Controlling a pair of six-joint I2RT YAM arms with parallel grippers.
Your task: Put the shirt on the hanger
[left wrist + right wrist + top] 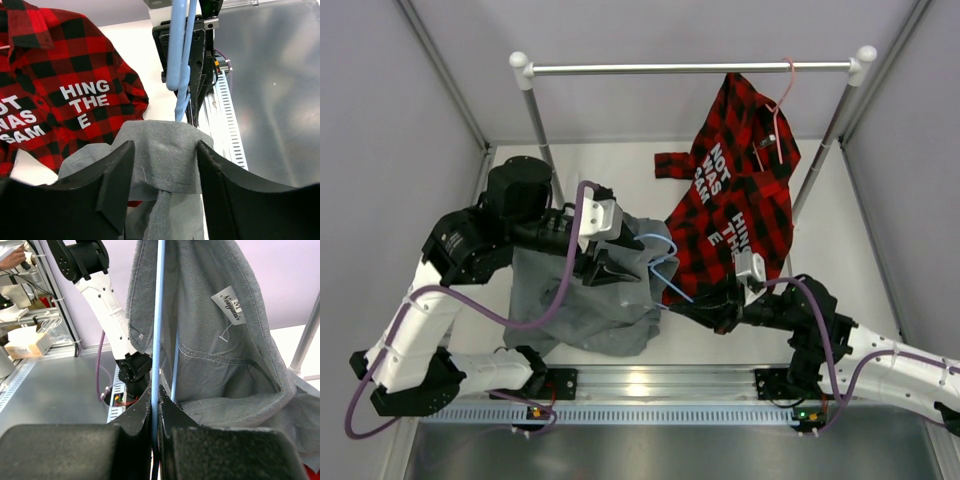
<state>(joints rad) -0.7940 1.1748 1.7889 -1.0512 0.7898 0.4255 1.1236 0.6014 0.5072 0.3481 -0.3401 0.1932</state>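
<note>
My left gripper would hold the collar if it closed now, because its fingertips reach past the collar's lower edge.
The grey shirt (582, 300) hangs in a bunch by my left gripper (618, 262). In the left wrist view the shirt's collar (165, 147) lies flat across the gap between my two spread fingers (117, 175), unsqueezed; my left gripper (165, 167) is open. The light-blue hanger (662, 268) sticks out of the shirt's right side. My right gripper (695, 308) is shut on its wire. In the right wrist view the hanger wire (159, 315) runs up from my right gripper (156, 402) into the open neck of the shirt (215, 365).
A red-and-black plaid shirt (735, 190) hangs on a pink hanger (785, 95) from the metal rail (690, 68) at the back right, close beside the blue hanger. The rail's posts (538, 125) stand at both ends. Grey walls enclose the table.
</note>
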